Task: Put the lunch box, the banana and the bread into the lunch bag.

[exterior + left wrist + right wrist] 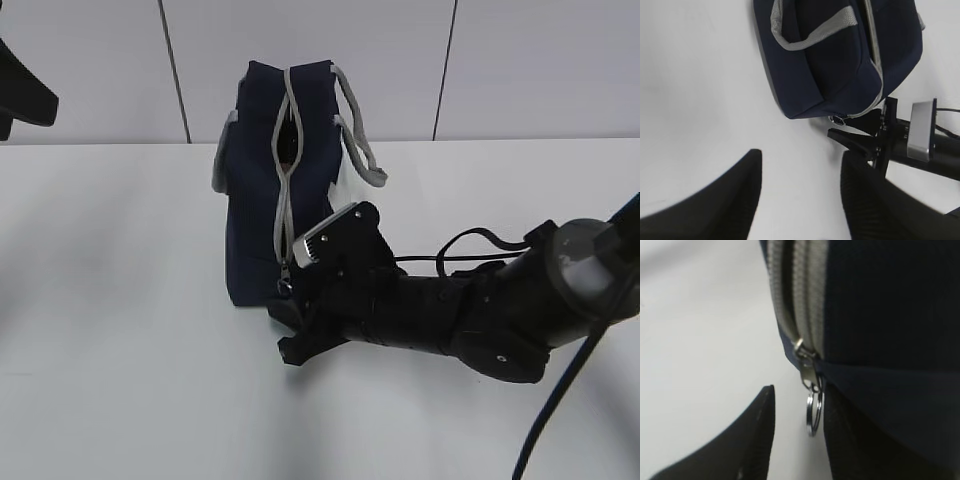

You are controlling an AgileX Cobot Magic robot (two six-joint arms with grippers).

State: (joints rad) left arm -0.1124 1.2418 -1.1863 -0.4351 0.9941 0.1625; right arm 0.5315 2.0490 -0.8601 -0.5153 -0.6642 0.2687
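Observation:
The slider (804,351) sits close against the navy fabric, while the zipper's metal ring pull (814,407) hangs free, so the robot's right gripper needs to grab the zipper by that pull.
The navy lunch bag (255,200) stands on end on the white table, its grey zipper (283,180) facing me and gaping slightly near the top. My right gripper (288,330) is at the bag's lower end. In the right wrist view its jaws (800,390) stand open around the metal ring pull (814,415), which lies against the right finger with a gap to the left one. My left gripper (802,155) hovers open over bare table, short of the bag (840,60), holding nothing. The lunch box, banana and bread are out of view.
Grey strap handles (360,140) hang off the bag's top right. The right arm (480,310) and its cable lie across the table's right half. A dark part of the left arm (25,95) shows at the top left edge. A panelled wall stands behind the table.

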